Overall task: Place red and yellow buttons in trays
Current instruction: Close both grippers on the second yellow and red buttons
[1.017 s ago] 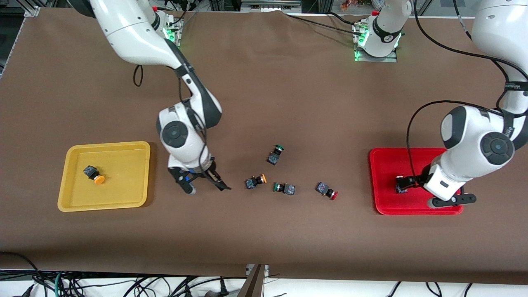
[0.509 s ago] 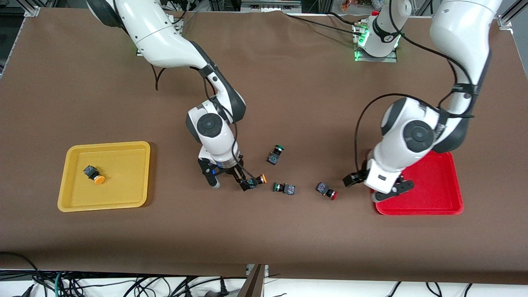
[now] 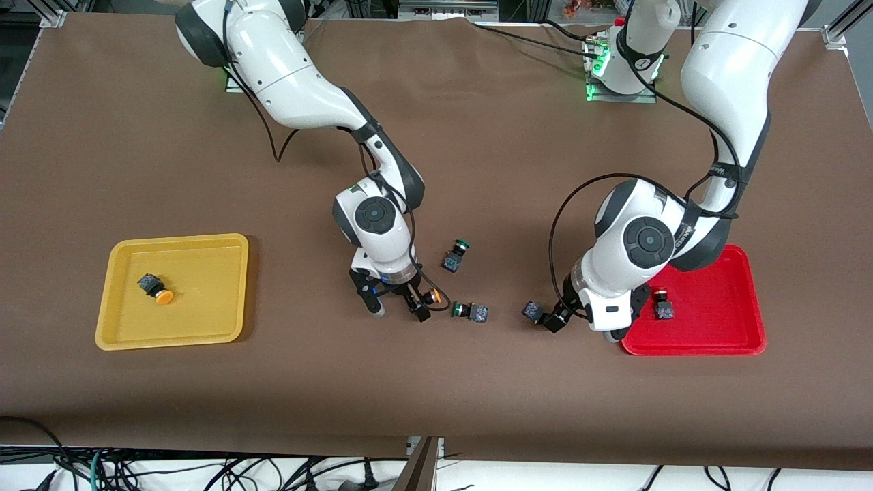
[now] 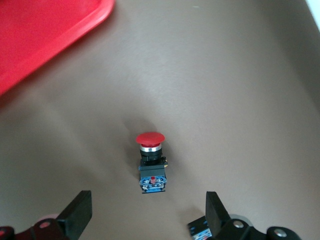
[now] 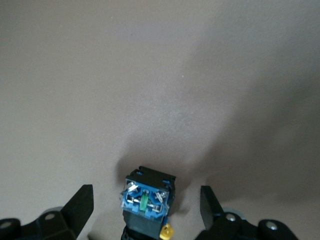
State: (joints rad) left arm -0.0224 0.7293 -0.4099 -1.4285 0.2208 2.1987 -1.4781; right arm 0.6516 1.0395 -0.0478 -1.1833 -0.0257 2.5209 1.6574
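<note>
My right gripper closes on the yellow button next, since the blue-marked button body [image 5: 147, 200] is between the gripper's fingers and closing now would catch the button.
My right gripper [image 3: 397, 308] is open and straddles a yellow button [image 3: 431, 296] on the table; the right wrist view shows its blue-marked body [image 5: 147, 200] between the open fingers [image 5: 80, 205]. My left gripper [image 3: 581, 326] is open beside a red button [image 3: 533, 311] near the red tray [image 3: 716, 349]. In the left wrist view this button [image 4: 151, 165] lies just ahead of the gripper [image 4: 148, 210], with its cap toward the tray [image 4: 45, 30]. Another red button [image 3: 663, 307] lies in the red tray. A yellow button [image 3: 155, 288] lies in the yellow tray [image 3: 174, 239].
Two green-capped switches lie on the brown cloth between the grippers, one [image 3: 455, 254] farther from the front camera and one [image 3: 470, 311] between the yellow and red buttons. A blue-marked switch body [image 4: 200, 230] shows by one left finger.
The right gripper moved from beside the yellow tray to around the yellow button. The left gripper left the red tray, a red button staying in it, and came to the loose red button.
</note>
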